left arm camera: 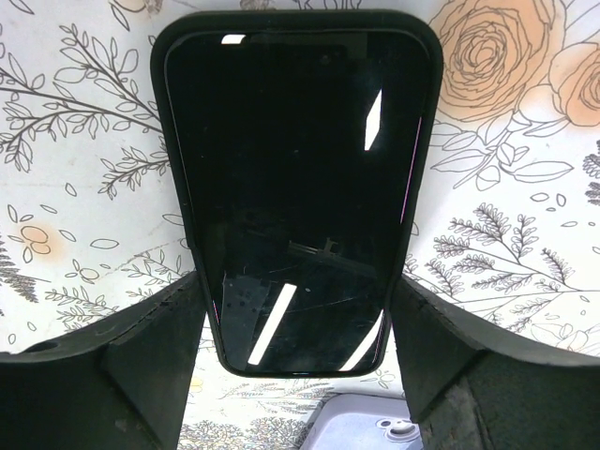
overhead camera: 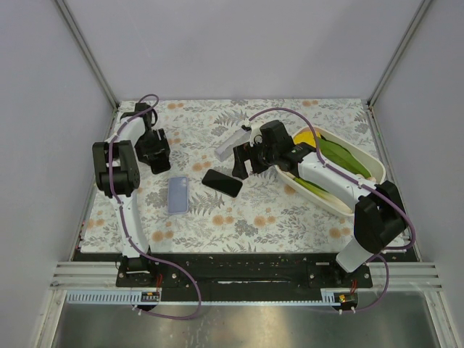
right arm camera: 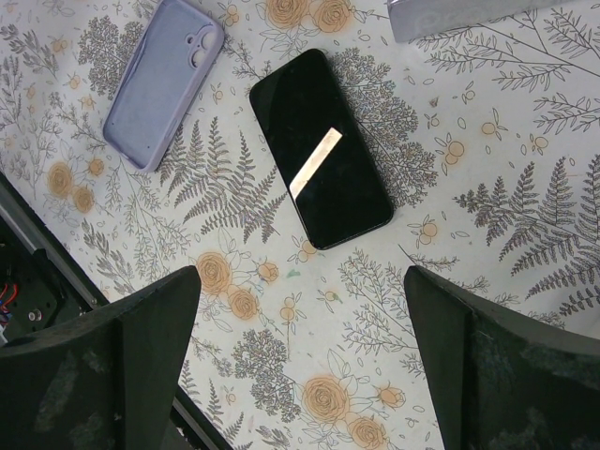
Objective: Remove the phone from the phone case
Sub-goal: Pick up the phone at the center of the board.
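Note:
I would bring the phone and the case up together if I lifted my left gripper now, because my fingers touch both lower sides of the black case.
A black phone in a black case [left arm camera: 295, 187] lies screen-up between the fingers of my left gripper [left arm camera: 298, 281], which is shut across its lower sides. In the top view my left gripper [overhead camera: 154, 150] is at the far left of the table and partly covers that phone. A lavender case [overhead camera: 177, 194] lies open side up on the table, also in the right wrist view [right arm camera: 161, 82] and the left wrist view [left arm camera: 375, 424]. A bare-looking black phone [overhead camera: 222, 182] lies beside it, also in the right wrist view [right arm camera: 321, 148]. My right gripper [overhead camera: 242, 162] hovers open and empty near that phone [right arm camera: 300, 370].
A white tray [overhead camera: 366, 161] with green and yellow items sits at the right, under my right arm. A grey flat object [overhead camera: 232, 143] lies at mid-table, its edge in the right wrist view [right arm camera: 450, 14]. Metal frame posts and walls enclose the floral table [overhead camera: 239, 217].

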`<state>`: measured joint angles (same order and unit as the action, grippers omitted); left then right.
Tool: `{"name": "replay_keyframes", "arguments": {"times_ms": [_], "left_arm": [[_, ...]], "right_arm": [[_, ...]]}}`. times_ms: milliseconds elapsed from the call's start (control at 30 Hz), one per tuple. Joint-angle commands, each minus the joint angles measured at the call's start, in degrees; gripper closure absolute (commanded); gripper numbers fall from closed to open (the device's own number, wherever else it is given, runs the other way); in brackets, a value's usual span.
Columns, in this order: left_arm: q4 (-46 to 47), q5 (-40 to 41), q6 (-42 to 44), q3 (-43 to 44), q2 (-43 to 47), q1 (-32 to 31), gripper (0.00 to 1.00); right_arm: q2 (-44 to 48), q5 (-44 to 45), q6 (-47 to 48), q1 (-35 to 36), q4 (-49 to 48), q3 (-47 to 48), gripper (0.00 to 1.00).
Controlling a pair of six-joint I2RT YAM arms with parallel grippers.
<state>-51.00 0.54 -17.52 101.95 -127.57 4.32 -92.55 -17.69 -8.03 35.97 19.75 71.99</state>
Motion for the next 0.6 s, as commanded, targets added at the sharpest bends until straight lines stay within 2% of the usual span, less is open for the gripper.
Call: {"name": "replay_keyframes", "arguments": {"times_ms": [0, 133, 333, 567], "left_arm": [[5.1, -6.0, 2.2, -1.6, -0.1, 0.1, 0.60], [9.2, -5.9, 5.6, -6.5, 6.4, -0.4, 0.62], [11.1, -7.1, 11.8, -11.8, 14.0, -1.9, 0.73], [13.2, -8.9, 17.1, -16.1, 20.9, -3.3, 0.82]], "right_arm": [[-0.2, -0.6, -0.5, 0.3, -0.4, 1.9, 0.00], [-0.4, -0.1, -0.1, 0.3, -0.4, 2.0, 0.00], [-1.4, 0.9, 0.5, 0.3, -0.1, 2.7, 0.01], [-1.1, 4.6, 3.2, 0.2, 0.1, 2.9, 0.00]]}}
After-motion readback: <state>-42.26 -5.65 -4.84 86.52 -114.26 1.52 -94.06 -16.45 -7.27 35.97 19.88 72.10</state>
